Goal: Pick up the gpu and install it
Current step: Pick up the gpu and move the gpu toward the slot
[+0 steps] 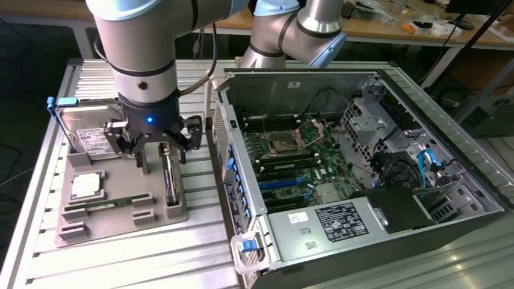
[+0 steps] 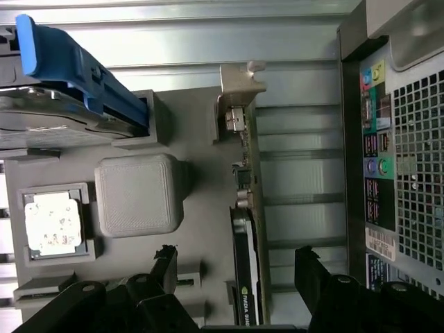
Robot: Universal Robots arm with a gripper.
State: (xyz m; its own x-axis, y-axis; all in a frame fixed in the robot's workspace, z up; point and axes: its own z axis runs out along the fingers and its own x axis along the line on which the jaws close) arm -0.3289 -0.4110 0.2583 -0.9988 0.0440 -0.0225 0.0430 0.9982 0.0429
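My gripper grabs the GPU by its long edge with the label point(image 2: 247, 291) next, since that leaves the GPU's silver bracket point(image 2: 239, 87) free for installing.
The gpu point(image 1: 170, 180) is a thin dark card that stands on its long edge in a slot of the grey holder tray point(image 1: 120, 226), at the tray's side nearest the computer case. In the wrist view the gpu point(image 2: 244, 236) runs lengthwise with its silver bracket point(image 2: 241, 84) at the far end. My gripper point(image 1: 163, 161) hangs just above the card's dark body. It is open, with nothing held. In the wrist view my gripper point(image 2: 236, 258) has one dark finger point(image 2: 165, 267) on each side of the card, both clear of it.
The tray also holds a silver hard drive in a blue frame point(image 1: 84, 129), a CPU point(image 1: 86, 185), a green RAM stick point(image 1: 108, 206) and a grey block point(image 2: 135, 194). The open computer case point(image 1: 345, 168) with its motherboard lies at the exterior view's right, its rear panel point(image 2: 402, 159) close beside the tray.
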